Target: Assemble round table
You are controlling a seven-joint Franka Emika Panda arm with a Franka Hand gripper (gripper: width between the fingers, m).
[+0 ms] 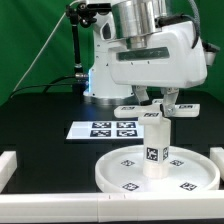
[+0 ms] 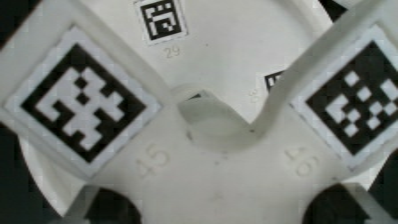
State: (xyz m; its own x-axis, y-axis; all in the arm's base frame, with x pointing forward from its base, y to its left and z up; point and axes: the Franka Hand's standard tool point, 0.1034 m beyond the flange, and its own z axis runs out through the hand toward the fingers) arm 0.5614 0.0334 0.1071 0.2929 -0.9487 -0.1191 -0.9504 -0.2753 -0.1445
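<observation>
The cross-shaped foot [image 1: 137, 109] sits level on the top of the leg and would stay there, so my gripper should release the foot.
The large rimmed round disc [image 1: 120, 172] lies flat on the black table near the front. The short cylinder leg [image 1: 155, 150] stands upright on the disc's centre, with a tag on its side. My gripper [image 1: 159, 100] is shut on the cross-shaped foot [image 1: 137, 109] and holds it level right over the top of the leg. I cannot tell whether the foot touches the leg. In the wrist view the foot [image 2: 205, 150] fills much of the picture with its tagged arms, and my dark fingertips [image 2: 121, 205] flank it on both sides. Part of the disc shows beneath the foot there.
The marker board [image 1: 112, 128] lies flat behind the disc. Long white rails run along the exterior view's left [image 1: 8, 165], along the front [image 1: 60, 208] and at the right edge [image 1: 217, 155]. The arm's base [image 1: 100, 80] stands at the back.
</observation>
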